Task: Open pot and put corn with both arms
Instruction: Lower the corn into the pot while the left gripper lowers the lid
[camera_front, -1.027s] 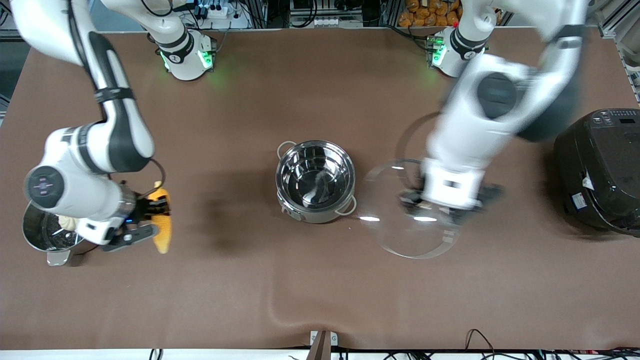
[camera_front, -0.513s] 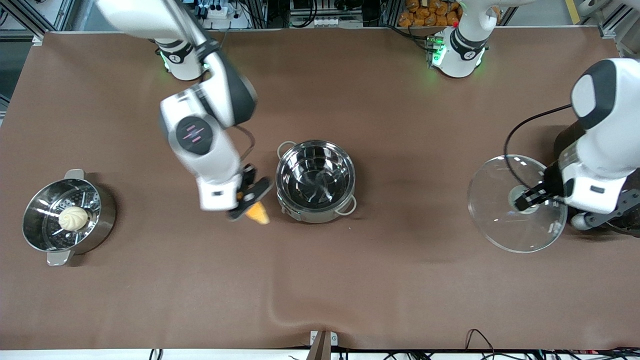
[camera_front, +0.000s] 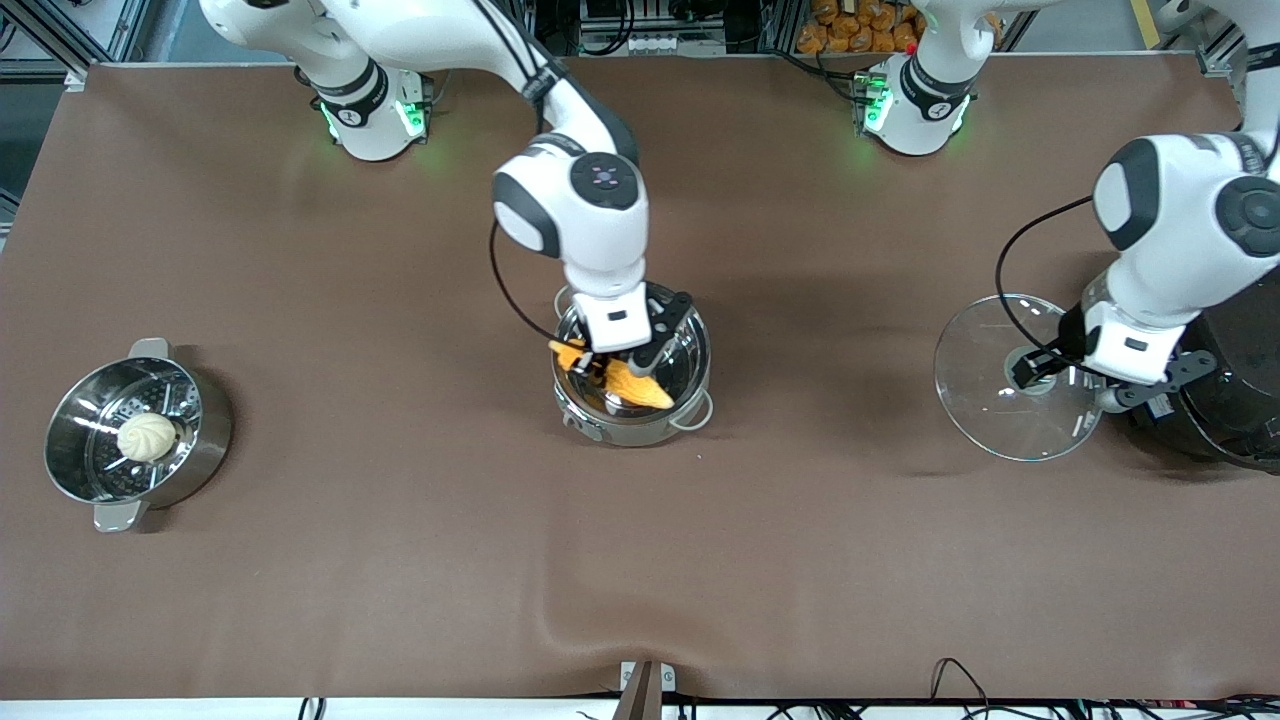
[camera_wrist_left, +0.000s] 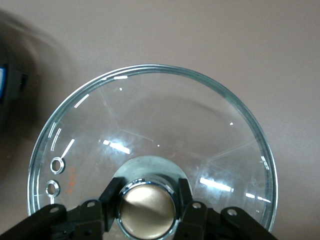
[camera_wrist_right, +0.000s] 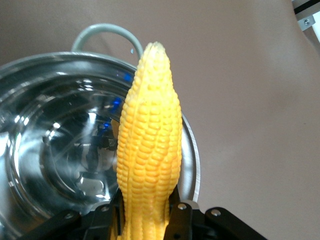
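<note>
The glass lid's rim is above the table beside the rice cooker, so my left gripper should keep holding the lid and lower it about 16 cm first, then let go.
The shiny steel pot stands open at the table's middle, also in the right wrist view. My right gripper is over the pot, shut on the yellow corn, whose tip crosses the pot's rim in the right wrist view. My left gripper is shut on the tan knob of the glass lid, held toward the left arm's end of the table. The lid fills the left wrist view.
A steel steamer pot with a white bun stands toward the right arm's end. A big black rice cooker stands beside the lid at the left arm's end.
My right gripper carried the corn from the steamer pot's side across to over the open pot. My left gripper moved the lid away from the pot toward the rice cooker.
</note>
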